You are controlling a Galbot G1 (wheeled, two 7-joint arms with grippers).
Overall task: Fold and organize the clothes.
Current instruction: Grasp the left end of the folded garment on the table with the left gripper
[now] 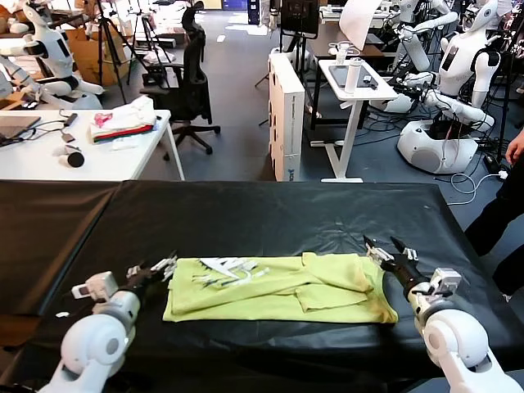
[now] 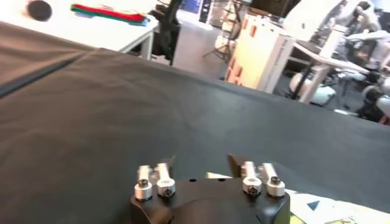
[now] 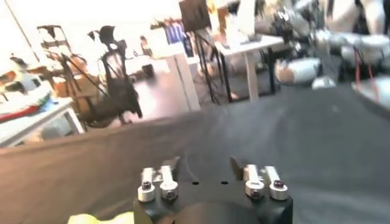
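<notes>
I will next use my left gripper to grab the T-shirt [image 1: 282, 286] by its end beside the printed graphic, and then I will fold the long band [image 1: 327, 288] shorter.
The lime yellow-green T-shirt [image 1: 282, 286] lies folded into a long band across the near part of the black table [image 1: 270, 213], its pale printed graphic [image 1: 225, 270] showing at its left end. My left gripper [image 1: 166, 266] is open and empty at the shirt's left edge. My right gripper [image 1: 383, 248] is open and empty just off the shirt's right end. In the left wrist view my left gripper [image 2: 201, 163] has its jaws apart over black cloth, with a bit of the shirt's print [image 2: 332, 210] beside it. In the right wrist view my right gripper [image 3: 204, 164] is open, with a corner of the shirt [image 3: 91, 218] showing.
A white table [image 1: 90, 151] at the back left holds a heap of white, pink and red fabric [image 1: 123, 123]. Beyond the black table stand a black office chair [image 1: 184, 90], a white box [image 1: 286, 115], a small white desk [image 1: 356, 82] and other robots [image 1: 458, 74].
</notes>
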